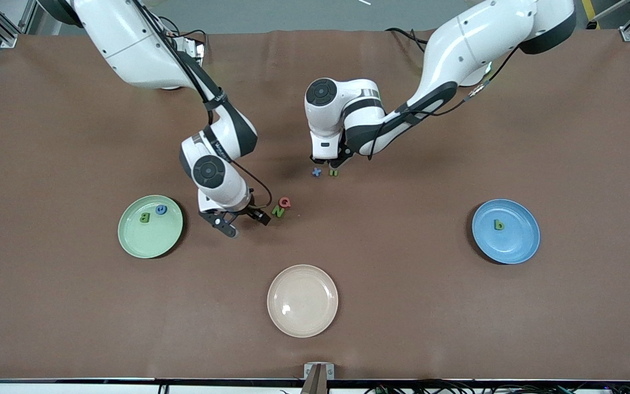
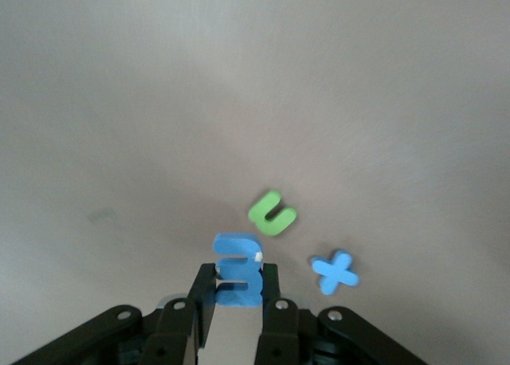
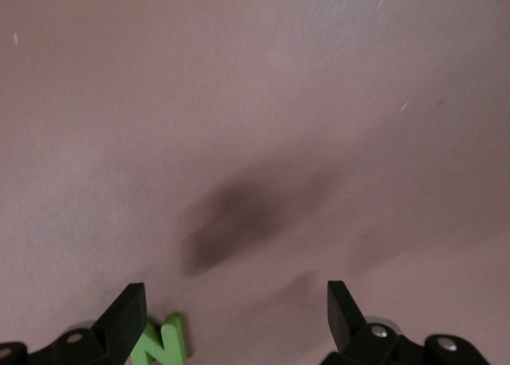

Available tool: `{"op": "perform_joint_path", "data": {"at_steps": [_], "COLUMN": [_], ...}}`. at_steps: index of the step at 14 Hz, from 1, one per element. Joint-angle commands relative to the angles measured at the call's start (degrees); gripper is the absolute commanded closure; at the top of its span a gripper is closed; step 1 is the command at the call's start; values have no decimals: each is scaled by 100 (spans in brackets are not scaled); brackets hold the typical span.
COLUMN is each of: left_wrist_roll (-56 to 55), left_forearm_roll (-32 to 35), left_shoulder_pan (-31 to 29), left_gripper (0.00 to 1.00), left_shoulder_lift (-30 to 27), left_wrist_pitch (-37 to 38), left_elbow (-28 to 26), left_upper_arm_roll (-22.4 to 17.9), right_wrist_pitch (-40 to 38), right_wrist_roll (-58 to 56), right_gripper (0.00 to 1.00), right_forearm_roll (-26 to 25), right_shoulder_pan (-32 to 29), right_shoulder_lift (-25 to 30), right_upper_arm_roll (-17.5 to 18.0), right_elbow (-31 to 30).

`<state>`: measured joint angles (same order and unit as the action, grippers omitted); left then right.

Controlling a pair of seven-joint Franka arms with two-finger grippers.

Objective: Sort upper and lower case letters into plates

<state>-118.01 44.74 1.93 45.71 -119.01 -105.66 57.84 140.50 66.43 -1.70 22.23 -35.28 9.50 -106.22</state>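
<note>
My right gripper is too far to the side to close on the green N. It should move about 6 cm across, toward the N, and lower about 1 cm first.
My left gripper (image 2: 237,284) is shut on a blue letter (image 2: 237,257), held upright low over the table's middle. Beside it on the cloth lie a green letter (image 2: 272,213) (image 1: 334,173) and a blue x (image 2: 335,272) (image 1: 316,172). In the front view the left gripper (image 1: 328,161) hides the held letter. My right gripper (image 1: 233,221) (image 3: 235,309) stands open beside the mint green plate (image 1: 145,243), with a green N (image 1: 278,210) (image 3: 163,343) by one fingertip and a red Q (image 1: 285,203) next to the N. The green plate holds a green B (image 1: 144,217) and a small blue letter (image 1: 161,209). The blue plate (image 1: 512,246) holds a green b (image 1: 499,224).
A cream-beige plate (image 1: 302,300) with nothing in it sits nearest the front camera, midway along the table. The brown cloth (image 1: 402,306) covers the whole table. The blue plate is toward the left arm's end, the green plate toward the right arm's end.
</note>
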Motion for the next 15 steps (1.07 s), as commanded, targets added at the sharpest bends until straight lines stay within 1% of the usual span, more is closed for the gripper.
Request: {"op": "perform_joint_path", "data": {"at_steps": [1,2,3,4,6,7,9,11,13,15], "left_wrist_roll": [1187,1827,2712,3461,4972,5781,6726,7245,7458,7826], "left_forearm_roll": [-89,-89,-89,-89,-80,-80,-71,43,201,351], "left_shoulder_pan": [-1243,-1727,-2227,-2694,-3739,-4162,-4839,-5411,-5825,-6317], "left_gripper": [100,100,100,100,99,99,99,99,98,98], "left_shoulder_lift": [-177,-177,-168,-168,-142,-159,-168,-150,-124,-115], "left_wrist_pitch": [919,1445,1973,2230,2461,2461,2470,2400,2286,1919], "left_elbow": [-86,-121,-148,-165,-340,-472,-692,-1060,-1333,-1641], "left_upper_arm_roll": [1102,1524,1981,2299,2923,3083,3251,3365,3365,3374], "right_wrist_pitch": [-5,4,39,109,249,259,268,364,382,373], "right_wrist_roll": [265,265,265,265,265,265,274,283,432,537], "right_gripper": [0,0,0,0,0,2,5,8,9,11], "right_forearm_roll": [-93,-119,-163,-233,-444,-514,-559,-559,-559,-568], "right_shoulder_pan": [317,413,466,519,528,528,555,555,651,809], "right_shoulder_lift": [-172,-190,-208,-242,-287,-304,-348,-401,-462,-489], "right_upper_arm_roll": [-89,-123,-141,-150,-150,-150,-150,-150,-194,-317], "right_elbow": [250,277,312,330,330,330,338,330,365,417]}}
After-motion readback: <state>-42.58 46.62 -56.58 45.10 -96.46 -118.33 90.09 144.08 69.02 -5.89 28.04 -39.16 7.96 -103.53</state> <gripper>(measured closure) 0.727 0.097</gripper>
